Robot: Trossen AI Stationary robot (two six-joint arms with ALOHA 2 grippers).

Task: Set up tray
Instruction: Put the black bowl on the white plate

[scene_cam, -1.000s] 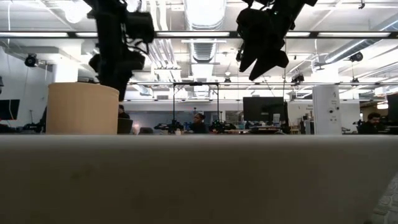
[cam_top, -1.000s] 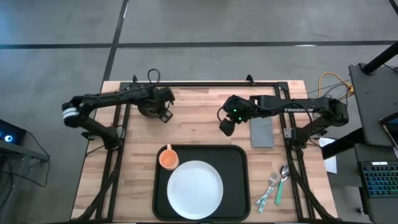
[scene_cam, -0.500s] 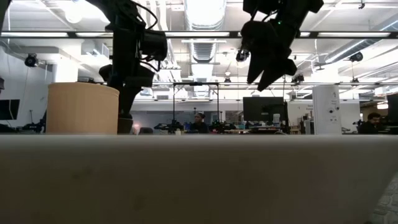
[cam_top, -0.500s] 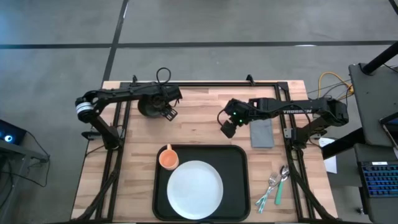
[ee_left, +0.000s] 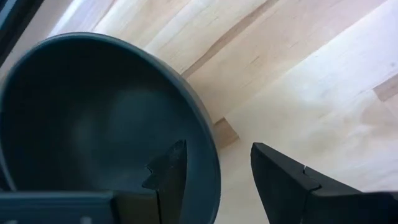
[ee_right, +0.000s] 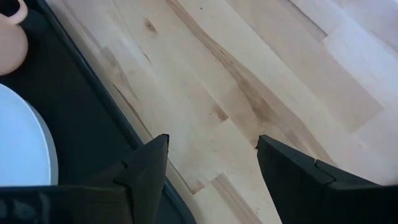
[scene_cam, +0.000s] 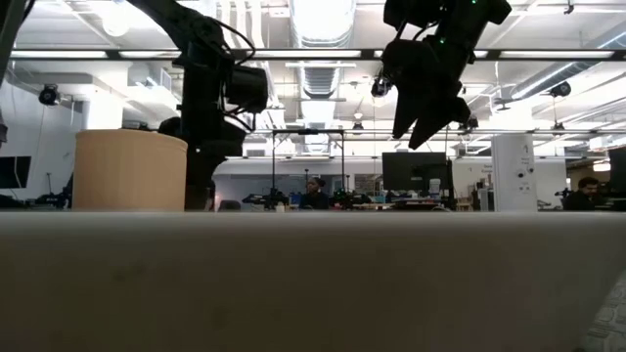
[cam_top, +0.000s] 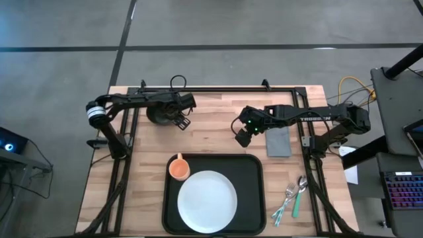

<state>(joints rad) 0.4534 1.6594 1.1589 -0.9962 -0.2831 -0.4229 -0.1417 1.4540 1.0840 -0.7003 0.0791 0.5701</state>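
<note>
My left gripper grabs the dark bowl by its rim (ee_left: 206, 127) next, to set the bowl on the white plate in the tray.
The black tray (cam_top: 254, 173) lies at the table's near middle. On it sit a white plate (cam_top: 207, 201) and an orange cup (cam_top: 179, 168). A dark bowl (cam_top: 157, 114) rests on the wood at the far left. My left gripper (cam_top: 180, 119) is open at the bowl's right rim (ee_left: 208, 158), one finger over the hollow (ee_left: 173, 171) and one outside (ee_left: 286, 180); no touch shows. My right gripper (cam_top: 241, 137) hangs open above bare wood, just beyond the tray's far edge (ee_right: 106, 106) and left of a grey napkin (cam_top: 278, 141).
Cutlery (cam_top: 294, 196) with a green-handled piece lies on the table right of the tray. Black frame rails run along the table's left, right and far sides. In the low view the plate's rim (scene_cam: 313, 284) fills the foreground, with the cup (scene_cam: 130, 171) behind it.
My left gripper has moved toward the table's right and come down to the dark bowl's rim. My right gripper has sunk a little and tipped, staying over the same patch of wood. Nothing on the table has moved.
</note>
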